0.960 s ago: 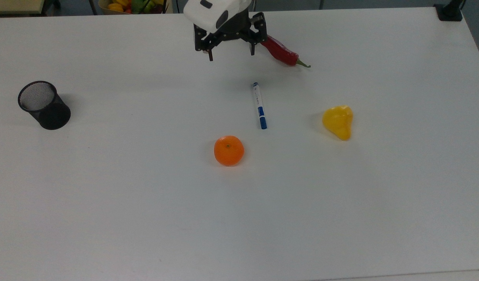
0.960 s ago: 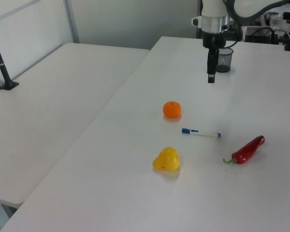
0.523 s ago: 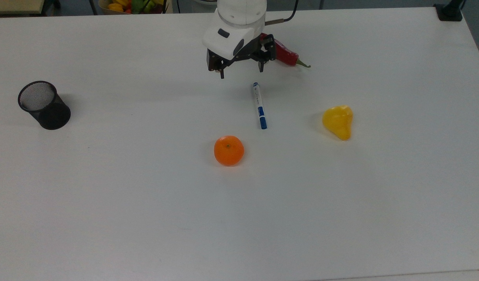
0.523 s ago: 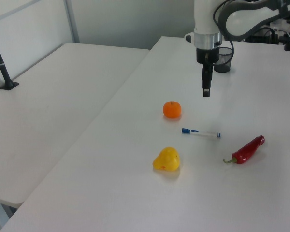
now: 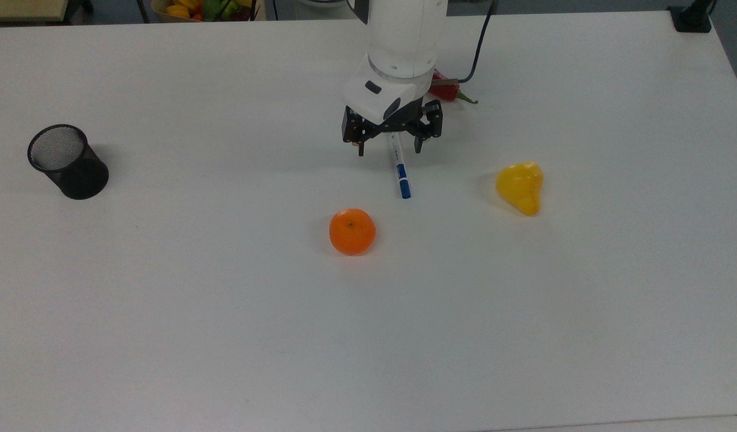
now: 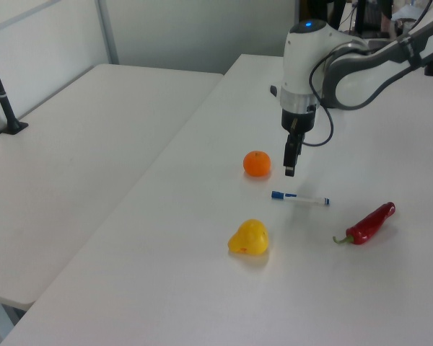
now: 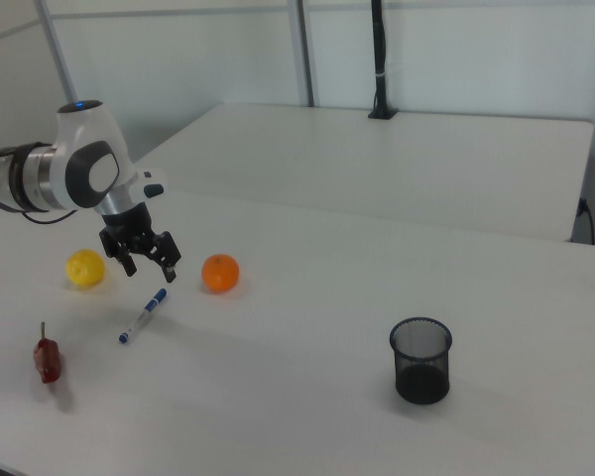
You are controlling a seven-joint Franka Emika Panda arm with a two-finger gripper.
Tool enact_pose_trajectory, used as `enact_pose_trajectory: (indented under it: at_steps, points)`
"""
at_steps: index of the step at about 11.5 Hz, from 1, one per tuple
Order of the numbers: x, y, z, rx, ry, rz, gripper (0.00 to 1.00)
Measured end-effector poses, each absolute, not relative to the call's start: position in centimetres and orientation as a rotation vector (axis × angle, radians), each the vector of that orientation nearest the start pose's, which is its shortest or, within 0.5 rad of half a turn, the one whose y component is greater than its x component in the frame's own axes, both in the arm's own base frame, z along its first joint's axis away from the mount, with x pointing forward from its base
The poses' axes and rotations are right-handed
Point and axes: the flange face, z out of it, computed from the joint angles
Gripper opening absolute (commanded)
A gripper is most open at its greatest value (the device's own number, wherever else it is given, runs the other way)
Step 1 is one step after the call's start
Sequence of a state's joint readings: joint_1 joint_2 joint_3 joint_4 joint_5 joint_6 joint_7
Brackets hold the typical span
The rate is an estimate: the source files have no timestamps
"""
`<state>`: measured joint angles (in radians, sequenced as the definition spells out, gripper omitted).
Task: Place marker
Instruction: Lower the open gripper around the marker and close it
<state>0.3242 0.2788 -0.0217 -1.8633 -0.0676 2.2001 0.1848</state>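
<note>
The gripper next needs to grab the marker by its blue cap end [image 6: 278, 195] to lift and place it, and this leaves its white body [image 6: 307, 200] free.
The marker [image 5: 401, 174] lies flat on the white table [image 5: 224, 330], a slim white barrel with a blue cap pointing toward the orange. My gripper [image 5: 389, 151] hangs open a short way above its blue-cap end, one finger on either side of the barrel in the top view and touching nothing. The left view has the gripper [image 6: 289, 170] a short way above the marker [image 6: 300, 198]. From the right view, the open gripper [image 7: 152, 272] floats over the marker [image 7: 144, 315].
An orange [image 5: 352, 231] sits near the marker's cap, a yellow pepper [image 5: 520, 186] to the top view's right. A red chilli [image 5: 448, 89] lies partly behind the arm. A black mesh cup [image 5: 67, 161] stands far at the top view's left. A fruit basket [image 5: 200, 9] is beyond the table.
The arm has travelled toward the marker and come lower, fingers still open. The marker and the fruit have not moved.
</note>
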Motion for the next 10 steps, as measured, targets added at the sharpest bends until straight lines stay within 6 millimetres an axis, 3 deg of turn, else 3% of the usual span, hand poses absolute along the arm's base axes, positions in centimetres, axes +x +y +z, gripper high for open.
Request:
enact_pose_trajectory:
  at_steps: [4, 6, 7, 10]
  points:
    - [60.0, 21.2, 32.8, -3.235, -0.164, -0.145, 1.0]
    - [59.9, 21.6, 31.8, -3.238, -0.159, -0.126, 0.92]
    - [60.0, 21.7, 31.3, -3.237, -0.161, -0.123, 0.84]
    - [59.9, 21.8, 30.3, -3.255, -0.189, -0.113, 0.38]
